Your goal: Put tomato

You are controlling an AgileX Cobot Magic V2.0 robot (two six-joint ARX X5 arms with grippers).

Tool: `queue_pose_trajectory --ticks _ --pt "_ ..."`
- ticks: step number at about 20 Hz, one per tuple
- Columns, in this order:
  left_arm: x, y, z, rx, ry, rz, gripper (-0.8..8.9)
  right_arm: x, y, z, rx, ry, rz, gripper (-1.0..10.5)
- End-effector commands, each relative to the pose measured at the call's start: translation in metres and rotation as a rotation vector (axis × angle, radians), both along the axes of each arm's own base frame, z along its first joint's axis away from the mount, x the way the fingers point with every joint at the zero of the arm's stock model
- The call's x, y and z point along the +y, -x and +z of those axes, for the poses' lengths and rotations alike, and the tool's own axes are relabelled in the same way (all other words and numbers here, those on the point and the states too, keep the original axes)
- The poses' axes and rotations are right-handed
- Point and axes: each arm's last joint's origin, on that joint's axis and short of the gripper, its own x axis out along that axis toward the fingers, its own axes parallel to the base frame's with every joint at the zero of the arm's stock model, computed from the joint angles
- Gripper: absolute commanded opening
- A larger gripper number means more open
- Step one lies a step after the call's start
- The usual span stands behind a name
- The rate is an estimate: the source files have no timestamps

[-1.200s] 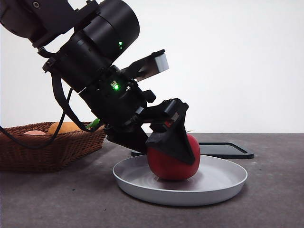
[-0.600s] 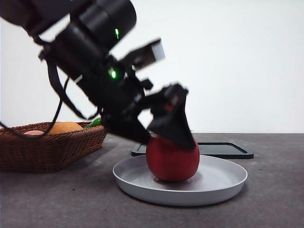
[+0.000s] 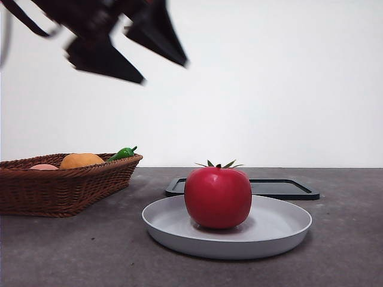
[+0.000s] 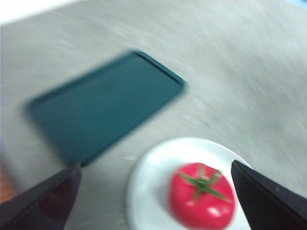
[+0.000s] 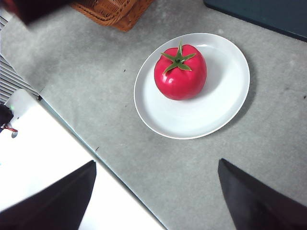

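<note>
My right gripper grabs the tomato by its round red body (image 3: 218, 200) next, to put the tomato on the dark tray (image 3: 281, 189).
The glossy red tomato (image 3: 218, 197) with a green calyx stands upright on the white plate (image 3: 287, 230) in the middle of the table. My left gripper (image 3: 164, 72) is open and empty, blurred, high above and to the left of the tomato. In the left wrist view the left gripper (image 4: 155, 164) has its jaws wide apart, with the tomato (image 4: 201, 196) and plate (image 4: 148, 177) below. My right gripper (image 5: 156, 164) is open and empty, well above the table, looking down on the tomato (image 5: 180, 72) and the plate (image 5: 216, 105).
A wicker basket (image 3: 66, 185) at the left holds an orange round fruit (image 3: 81, 160) and a small green pepper (image 3: 122, 153). A flat dark tray (image 3: 281, 188) lies behind the plate. The basket (image 5: 112, 9) and the tray (image 5: 268, 14) also show in the right wrist view.
My left gripper has let go of the tomato and risen up and to the left. The tomato stays on the plate.
</note>
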Motion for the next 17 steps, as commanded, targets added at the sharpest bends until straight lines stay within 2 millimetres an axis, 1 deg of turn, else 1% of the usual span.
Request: queue_pose_trajectory --ticks 1,5,8,11,13,15,17 --pt "0.021 0.006 0.019 -0.008 0.038 0.069 4.98 0.001 -0.002 0.005 -0.022 -0.008 0.006 4.0" --pt "0.059 0.027 0.032 0.038 0.022 0.14 4.96 0.002 -0.004 0.007 -0.056 -0.015 0.009 4.0" --pt "0.079 0.048 0.037 0.08 0.026 0.154 4.96 0.002 -0.005 0.009 -0.081 -0.023 0.009 4.0" --pt "0.09 0.072 0.038 0.145 0.017 0.125 4.96 0.003 -0.007 0.01 -0.098 -0.028 0.01 4.0" --pt "0.095 0.088 0.034 0.225 0.01 0.071 4.96 0.003 -0.007 0.01 -0.102 -0.03 0.009 4.0" --pt "0.098 0.099 0.029 0.304 -0.008 0.027 4.96 0.003 -0.007 0.01 -0.102 -0.03 0.009 4.0" --pt "0.101 0.107 0.027 0.339 -0.03 0.013 4.96 0.003 -0.007 0.01 -0.101 -0.03 0.01 4.0"
